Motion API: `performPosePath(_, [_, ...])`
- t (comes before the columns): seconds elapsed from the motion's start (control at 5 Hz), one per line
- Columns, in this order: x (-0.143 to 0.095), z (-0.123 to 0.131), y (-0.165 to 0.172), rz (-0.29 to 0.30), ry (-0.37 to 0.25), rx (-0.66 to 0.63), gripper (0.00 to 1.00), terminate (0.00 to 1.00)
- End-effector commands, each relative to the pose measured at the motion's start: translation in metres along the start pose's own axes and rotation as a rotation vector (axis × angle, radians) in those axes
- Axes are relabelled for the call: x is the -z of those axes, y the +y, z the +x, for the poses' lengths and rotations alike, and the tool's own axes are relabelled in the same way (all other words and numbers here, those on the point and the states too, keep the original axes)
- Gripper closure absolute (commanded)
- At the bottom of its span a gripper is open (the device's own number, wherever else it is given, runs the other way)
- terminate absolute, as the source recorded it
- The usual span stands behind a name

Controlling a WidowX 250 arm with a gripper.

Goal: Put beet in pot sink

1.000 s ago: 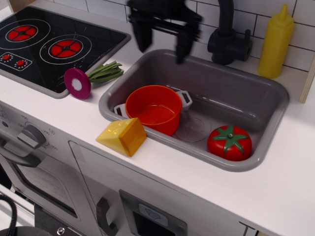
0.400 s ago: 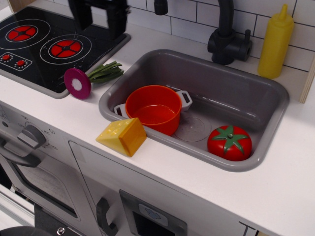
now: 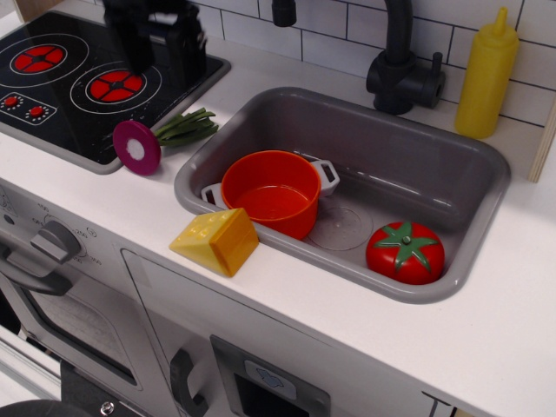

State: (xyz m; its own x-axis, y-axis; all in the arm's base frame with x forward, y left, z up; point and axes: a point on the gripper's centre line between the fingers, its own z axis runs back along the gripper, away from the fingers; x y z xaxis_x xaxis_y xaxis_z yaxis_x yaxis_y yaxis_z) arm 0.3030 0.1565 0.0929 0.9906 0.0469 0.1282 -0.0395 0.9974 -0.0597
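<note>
The gripper grabs the beet (image 3: 137, 147) by its green stalks next, to put the beet in the pot in the sink.
The beet (image 3: 137, 147) lies on the white counter at the stovetop's front right corner, its magenta flat face with a white spot turned towards me and its green stalks (image 3: 184, 127) pointing towards the sink. The orange pot (image 3: 270, 192) stands empty in the left part of the grey sink (image 3: 469, 187). My black gripper (image 3: 162, 54) hangs open and empty above the stovetop, up and behind the beet, its fingers (image 3: 188, 54) pointing down.
A black stovetop (image 3: 78, 78) with red rings is at the left. A yellow cheese wedge (image 3: 216, 241) lies on the counter before the pot. A red tomato (image 3: 405, 252) sits in the sink's right. A black tap (image 3: 400, 65) and a yellow bottle (image 3: 486, 76) stand behind.
My gripper has moved left from above the sink's back edge to above the stovetop and has come lower near the beet. The beet, pot and other things have not moved.
</note>
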Motion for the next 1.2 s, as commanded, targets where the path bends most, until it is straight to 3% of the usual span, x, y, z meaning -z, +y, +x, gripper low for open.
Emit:
performPosePath(0.0, [0.018,-0.003,0.003,0.040,-0.012,-0.008,0.00,0.00])
performPosePath(0.2, [0.028,-0.004,0.005,0.057,-0.002,-0.028,0.00,0.00])
performPosePath(0.4, [0.030,-0.005,0.005,0.032,0.003,-0.044,1.00,0.00])
performPosePath(1.0, [0.031,-0.001,-0.006,0.042,-0.011,-0.067,1.00,0.00])
